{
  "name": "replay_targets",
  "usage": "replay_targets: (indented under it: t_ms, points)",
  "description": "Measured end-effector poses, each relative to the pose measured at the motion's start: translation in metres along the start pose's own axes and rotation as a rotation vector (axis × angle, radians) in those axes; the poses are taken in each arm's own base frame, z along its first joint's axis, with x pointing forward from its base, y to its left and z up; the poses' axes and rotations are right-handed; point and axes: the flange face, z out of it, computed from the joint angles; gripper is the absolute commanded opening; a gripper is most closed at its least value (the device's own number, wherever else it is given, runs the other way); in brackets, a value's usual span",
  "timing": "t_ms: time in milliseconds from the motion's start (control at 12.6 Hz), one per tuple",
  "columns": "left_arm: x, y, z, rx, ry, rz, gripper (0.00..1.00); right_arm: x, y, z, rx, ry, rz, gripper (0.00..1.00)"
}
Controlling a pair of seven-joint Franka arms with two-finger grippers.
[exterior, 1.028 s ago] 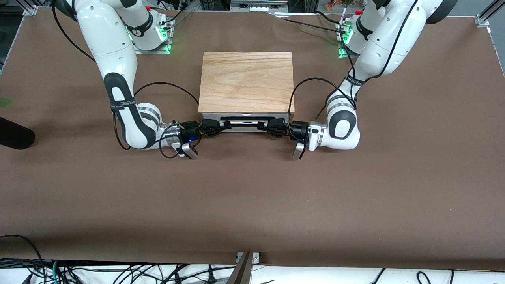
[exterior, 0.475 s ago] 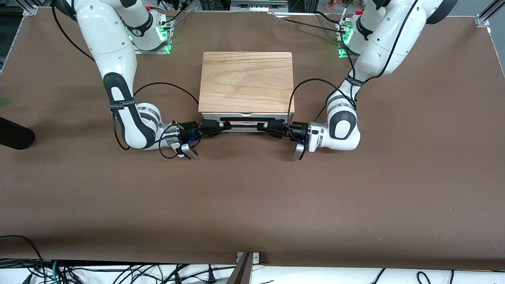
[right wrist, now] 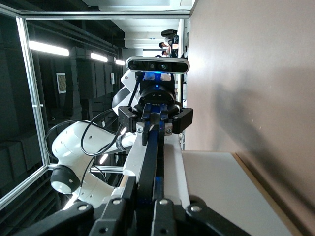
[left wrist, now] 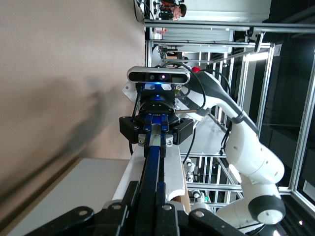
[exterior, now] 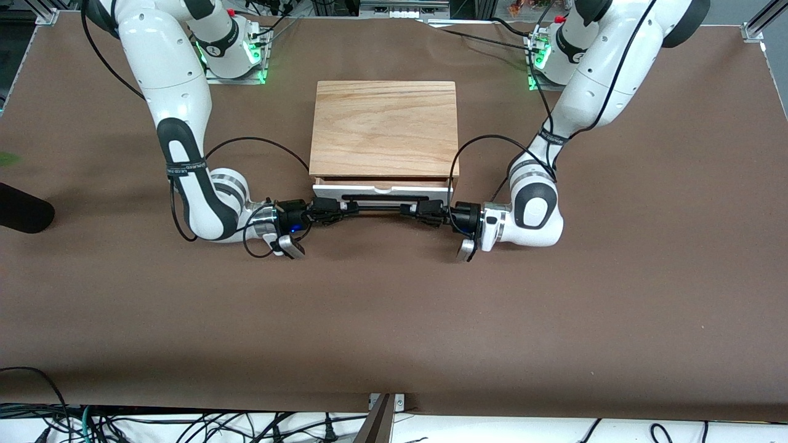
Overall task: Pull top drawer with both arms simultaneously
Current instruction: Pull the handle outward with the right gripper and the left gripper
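Note:
The drawer's white front is close to the cabinet's front edge (exterior: 384, 176), so my right gripper keeps hold of the handle until the top drawer is farther out.
The top drawer (exterior: 381, 192) has a white front and stands a little way out of the wooden cabinet (exterior: 385, 123), showing a thin strip of its wood. Its black bar handle (exterior: 377, 208) is held at both ends. My right gripper (exterior: 343, 210) is shut on the handle's end toward the right arm. My left gripper (exterior: 411, 211) is shut on the other end. In the left wrist view my left gripper (left wrist: 146, 184) clamps the handle (left wrist: 153, 160), with the right gripper (left wrist: 156, 133) farther along it. In the right wrist view my right gripper (right wrist: 145, 189) clamps the handle (right wrist: 150, 157) beside the white front (right wrist: 174, 169).
The cabinet stands mid-table between the two arm bases (exterior: 237, 52) (exterior: 545, 55). A black cylinder (exterior: 21, 212) lies at the table edge at the right arm's end. Cables lie along the table's edge nearest the front camera. The brown table (exterior: 394, 320) is wide in front of the drawer.
Both grippers have moved toward the front camera with the handle. The drawer has slid out a little, and a strip of its wood now shows under the cabinet top.

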Motion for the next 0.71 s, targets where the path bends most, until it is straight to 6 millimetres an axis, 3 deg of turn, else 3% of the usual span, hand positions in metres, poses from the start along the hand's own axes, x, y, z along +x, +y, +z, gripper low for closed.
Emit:
replay_targets:
  t_ms: [395,712]
  points:
    - [0.038,0.002,-0.004,-0.009,0.030,-0.031,0.00,0.040,0.000,-0.008,0.001,0.015,0.007,0.06]
    - [0.057,0.004,-0.005,-0.012,0.047,-0.035,0.00,0.058,-0.002,-0.013,-0.004,0.027,0.004,0.06]
